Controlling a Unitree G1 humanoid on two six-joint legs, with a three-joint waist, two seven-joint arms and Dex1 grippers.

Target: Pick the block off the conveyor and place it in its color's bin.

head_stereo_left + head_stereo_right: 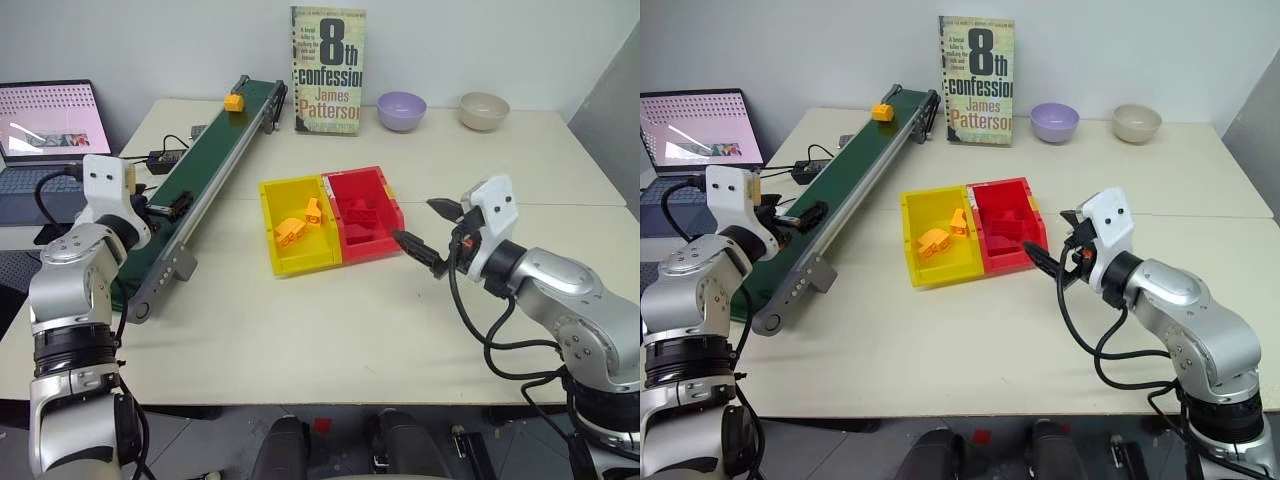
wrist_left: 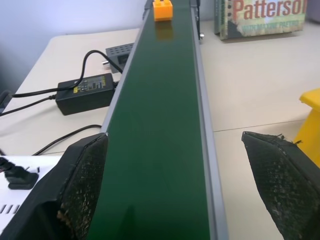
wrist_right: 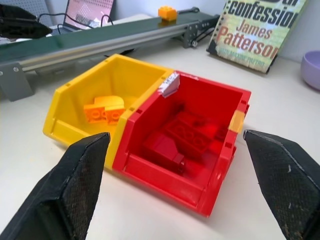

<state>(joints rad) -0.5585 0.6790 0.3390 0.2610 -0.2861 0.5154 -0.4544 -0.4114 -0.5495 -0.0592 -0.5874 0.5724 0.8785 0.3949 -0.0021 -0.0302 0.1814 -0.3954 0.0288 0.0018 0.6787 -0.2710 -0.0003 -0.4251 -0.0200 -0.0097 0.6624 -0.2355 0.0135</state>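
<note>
The yellow-orange block (image 1: 234, 101) is far beyond my left gripper's fingers, so they would miss the block if they closed now. My left gripper should lower about 2 cm and wait for the conveyor belt to bring the block between its fingers before it closes.
A small yellow-orange block (image 1: 234, 101) sits at the far end of the dark green conveyor (image 1: 205, 170), which runs along the table's left side. My left gripper (image 2: 182, 185) is open over the belt's near end, far from the block (image 2: 163, 9). The yellow bin (image 1: 305, 262) stands mid-table and holds orange bricks (image 1: 292, 232). It is joined to a red bin (image 1: 385, 245) holding red bricks. My right gripper (image 1: 415, 222) is open and empty just right of the red bin, pointing at both bins (image 3: 75, 100).
A book (image 1: 328, 70) stands upright to the right of the conveyor's far end. A purple bowl (image 1: 401, 110) and a beige bowl (image 1: 484, 110) sit at the back right. A laptop (image 1: 50, 130) and a black power adapter (image 1: 165, 158) with cables lie left of the conveyor.
</note>
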